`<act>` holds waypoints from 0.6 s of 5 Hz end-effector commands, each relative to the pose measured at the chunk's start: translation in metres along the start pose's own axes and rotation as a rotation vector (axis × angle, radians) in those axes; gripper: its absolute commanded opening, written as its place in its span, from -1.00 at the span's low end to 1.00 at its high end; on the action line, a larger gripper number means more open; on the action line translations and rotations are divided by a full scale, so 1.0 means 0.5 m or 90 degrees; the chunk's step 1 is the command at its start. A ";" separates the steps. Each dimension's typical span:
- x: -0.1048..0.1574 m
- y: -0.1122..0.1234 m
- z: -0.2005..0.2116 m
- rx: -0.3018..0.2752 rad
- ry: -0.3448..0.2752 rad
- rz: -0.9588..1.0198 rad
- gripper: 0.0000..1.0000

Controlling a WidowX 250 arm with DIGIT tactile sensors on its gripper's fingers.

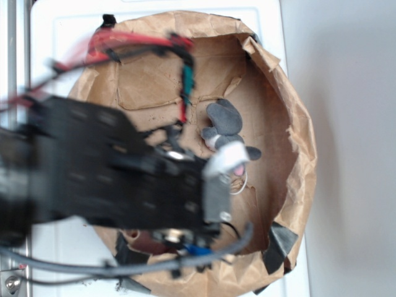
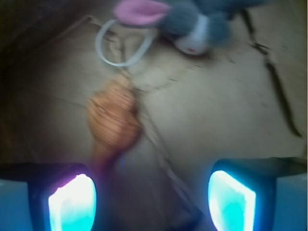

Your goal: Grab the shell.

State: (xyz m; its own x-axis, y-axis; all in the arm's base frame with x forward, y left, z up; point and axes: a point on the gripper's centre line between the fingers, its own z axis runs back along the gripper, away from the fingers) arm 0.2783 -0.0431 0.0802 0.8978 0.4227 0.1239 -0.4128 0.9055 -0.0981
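Note:
The gripper isn't ready to close on the shell yet: the orange-brown shell (image 2: pixel 113 122) lies ahead of the robot's fingers, with paper between them. The gripper should first lower about 4 cm and move about 3 cm toward the shell, then close on it.
In the wrist view the orange-brown ridged shell (image 2: pixel 113 122) lies on the brown paper floor, blurred. Its narrow end points down toward my left fingertip (image 2: pixel 72 202). My gripper (image 2: pixel 151 204) is open, and its two glowing blue fingertips stand wide apart with only paper between them. The shell sits just ahead of the gap, toward its left side. In the exterior view my gripper (image 1: pixel 215 197) hangs over the bag's middle and hides the shell.
A grey plush bunny (image 2: pixel 197 24) with a pink ear (image 2: pixel 139 12) and a white loop (image 2: pixel 120 48) lies just beyond the shell; the bunny (image 1: pixel 224 127) also shows in the exterior view. Crumpled paper bag walls (image 1: pixel 297 142) ring the floor. Red and black cables (image 1: pixel 142 43) cross the back.

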 end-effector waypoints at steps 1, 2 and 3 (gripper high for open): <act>0.055 -0.035 -0.028 0.005 -0.019 -0.019 1.00; 0.063 -0.029 -0.058 0.043 -0.017 -0.020 1.00; 0.057 -0.017 -0.055 0.040 -0.021 -0.022 -1.00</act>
State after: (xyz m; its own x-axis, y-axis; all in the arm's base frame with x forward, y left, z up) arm 0.3071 -0.0374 0.0382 0.9059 0.4088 0.1101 -0.4107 0.9118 -0.0066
